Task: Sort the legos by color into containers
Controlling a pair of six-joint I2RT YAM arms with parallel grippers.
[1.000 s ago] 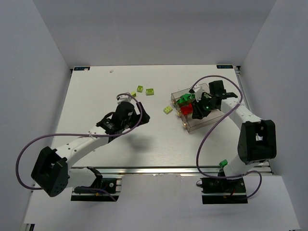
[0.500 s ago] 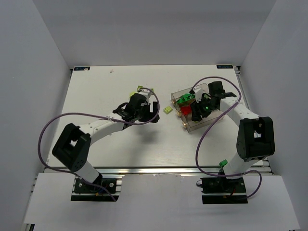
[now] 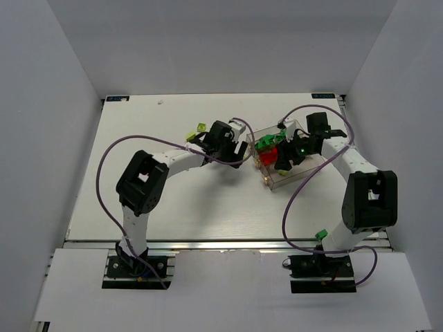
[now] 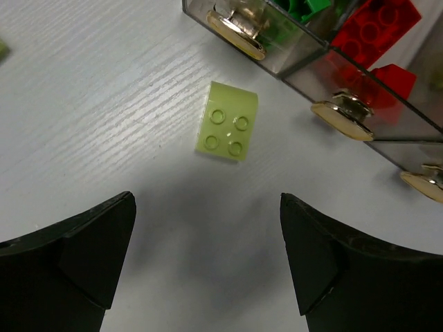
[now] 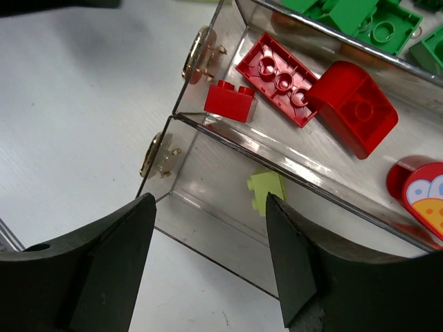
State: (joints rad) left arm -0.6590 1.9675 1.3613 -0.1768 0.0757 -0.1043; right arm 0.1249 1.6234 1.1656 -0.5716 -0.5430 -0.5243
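Note:
The lime brick (image 4: pixel 228 123) is out past both gripper fingers, so my left gripper would miss it if it closed now. I should lower my left gripper about 3 cm and move it about 3 cm to the right first, then close on the brick.
In the left wrist view a lime brick (image 4: pixel 227 130) lies studs up on the table, just ahead of my open left gripper (image 4: pixel 208 202) and clear of both fingers. The containers (image 4: pixel 299 54) stand right behind it. From above, the left gripper (image 3: pixel 241 149) sits at the tray's left end and hides that brick. My right gripper (image 5: pixel 210 200) hangs open and empty over the containers (image 5: pixel 208 131), above a bin where one small lime brick (image 5: pixel 266 190) lies. Red bricks (image 5: pixel 284 69) fill the middle bin and green bricks (image 5: pixel 360 17) the far one. The right gripper (image 3: pixel 282 158) is over the tray.
Two more lime bricks (image 3: pixel 201 127) lie on the table behind the left arm. A rounded red piece with a printed picture (image 5: pixel 419 194) is in the red bin. Brass knobs (image 4: pixel 342 117) stick out from the tray's end wall. Purple cables loop from both arms.
My left arm has swung far to the right, from mid-table to the tray's left end, and now covers the lime brick there. The right gripper stayed over the tray.

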